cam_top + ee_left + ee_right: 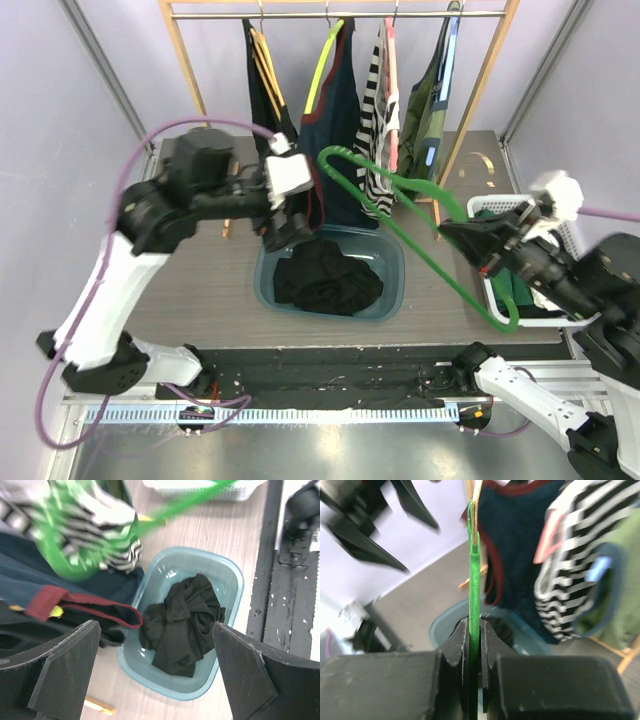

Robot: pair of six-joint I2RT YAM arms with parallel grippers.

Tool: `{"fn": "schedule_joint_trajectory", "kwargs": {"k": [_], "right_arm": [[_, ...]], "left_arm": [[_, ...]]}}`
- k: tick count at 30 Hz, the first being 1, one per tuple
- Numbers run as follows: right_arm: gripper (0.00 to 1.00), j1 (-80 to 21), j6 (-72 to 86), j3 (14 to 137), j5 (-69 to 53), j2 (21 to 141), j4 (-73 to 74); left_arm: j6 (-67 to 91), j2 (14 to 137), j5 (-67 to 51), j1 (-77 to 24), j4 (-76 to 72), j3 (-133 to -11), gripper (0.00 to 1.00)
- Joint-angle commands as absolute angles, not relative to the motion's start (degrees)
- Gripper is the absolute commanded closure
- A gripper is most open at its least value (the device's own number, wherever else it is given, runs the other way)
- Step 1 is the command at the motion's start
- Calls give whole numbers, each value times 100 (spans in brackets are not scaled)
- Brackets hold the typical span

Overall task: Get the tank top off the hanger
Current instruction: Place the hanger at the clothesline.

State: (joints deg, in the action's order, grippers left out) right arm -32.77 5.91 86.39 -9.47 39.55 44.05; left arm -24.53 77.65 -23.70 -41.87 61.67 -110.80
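Observation:
The left gripper reaches the green hanger next and grabs its side away from my right gripper, which leaves the hanger's hook free to hang the hanger edge-on.
The black tank top (328,280) lies crumpled in the teal basin (396,262) at the table's middle, off the hanger. It also shows in the left wrist view (185,622), inside the basin (235,585). My left gripper (285,225) hangs open and empty just above the basin's far left rim; its jaws (154,626) stand wide apart. My right gripper (452,232) is shut on the bare green hanger (430,245), which it holds in the air, its hook reaching toward the hanging clothes. The hanger (474,580) stands edge-on between the right gripper's (474,626) closed jaws.
A wooden clothes rack (340,14) stands at the back with several garments, among them a navy top with red trim (335,140) and a striped top (378,120). A white basket (500,208) with clothes sits at the right edge.

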Motion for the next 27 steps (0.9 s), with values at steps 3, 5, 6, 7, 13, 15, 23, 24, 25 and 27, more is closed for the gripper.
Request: {"fn": "schedule_joint_trajectory", "kwargs": {"k": [3, 5, 6, 7, 13, 15, 23, 24, 25, 27], "right_arm": [[99, -3296, 115, 8456, -3152, 4649, 4351], [99, -3296, -113, 8150, -4055, 4807, 4141], [99, -3305, -132, 8052, -4261, 4851, 3861], [99, -3296, -149, 7981, -4384, 4939, 3754], [99, -3305, -404, 7691, -5194, 5124, 3182], [99, -3305, -431, 7690, -5299, 5168, 3059], [99, -3313, -457, 7778, -5414, 5230, 2936], [99, -3313, -457, 7770, -5414, 5229, 2944], [99, -3313, -466, 7761, -5371, 5203, 2944], [99, -3313, -518, 7708, -5300, 5177, 2953]], "left_arm": [[-3312, 6962, -3426, -4052, 7293, -11505, 0], [-3427, 6838, -3646, -4017, 7505, -11487, 0], [-3489, 6812, -3900, -4008, 7645, -11392, 1], [-3524, 6742, -4007, -4017, 7716, -11330, 0], [-3718, 6592, -4517, -4017, 7945, -10557, 0], [-3727, 6618, -4561, -4017, 7937, -10433, 0], [-3744, 6926, -5001, -4017, 7998, -10371, 3], [-3735, 6978, -4984, -4017, 7989, -10415, 3], [-3735, 7005, -4975, -4017, 7998, -10459, 7], [-3718, 7066, -5010, -4017, 8007, -10608, 11]]}}
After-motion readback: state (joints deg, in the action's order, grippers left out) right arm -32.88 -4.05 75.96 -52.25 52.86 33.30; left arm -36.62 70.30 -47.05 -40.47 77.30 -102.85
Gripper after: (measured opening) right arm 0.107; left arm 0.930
